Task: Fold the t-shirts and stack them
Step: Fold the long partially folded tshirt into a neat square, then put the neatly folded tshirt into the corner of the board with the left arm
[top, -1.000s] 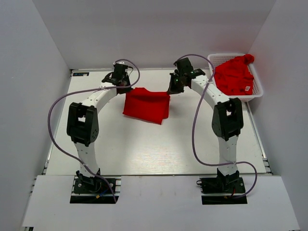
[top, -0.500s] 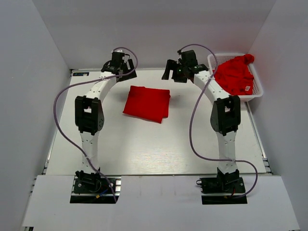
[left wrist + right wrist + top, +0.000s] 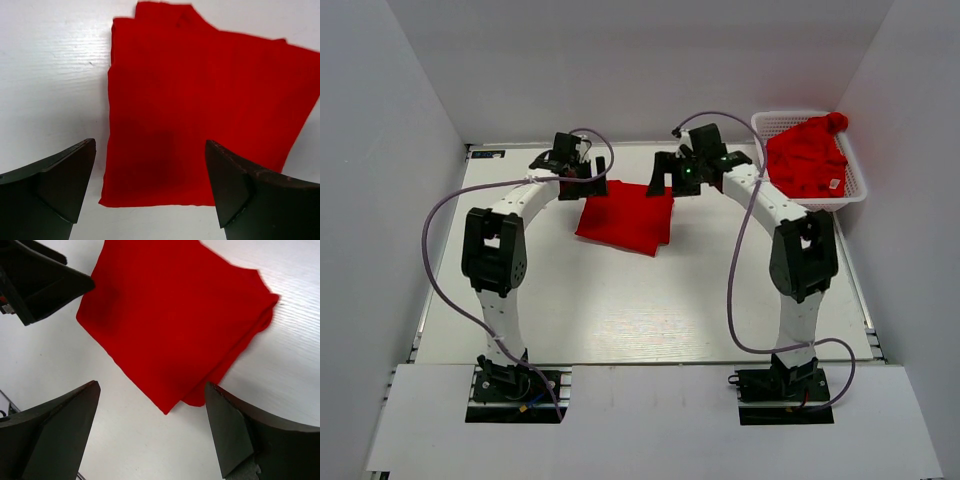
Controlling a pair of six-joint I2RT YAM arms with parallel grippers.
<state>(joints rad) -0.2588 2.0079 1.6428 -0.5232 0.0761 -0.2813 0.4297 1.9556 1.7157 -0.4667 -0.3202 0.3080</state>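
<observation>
My left gripper will next hold the folded red t-shirt by its outer side edge to slide it flat and still folded for stacking.
A folded red t-shirt lies flat on the white table, filling the left wrist view and the right wrist view. My left gripper hovers open over the shirt's far left corner, its jaws wide apart with nothing between them. Over the far right corner my right gripper is also open and empty. A second red t-shirt, crumpled and showing a small white label, sits in the basket.
The white lattice basket stands at the table's far right corner. A left gripper finger shows at the upper left of the right wrist view. White walls enclose the table on three sides.
Both grippers were shut at the folded shirt's far corners, then opened, let go and drew back. Now they have come forward again over its far edge.
</observation>
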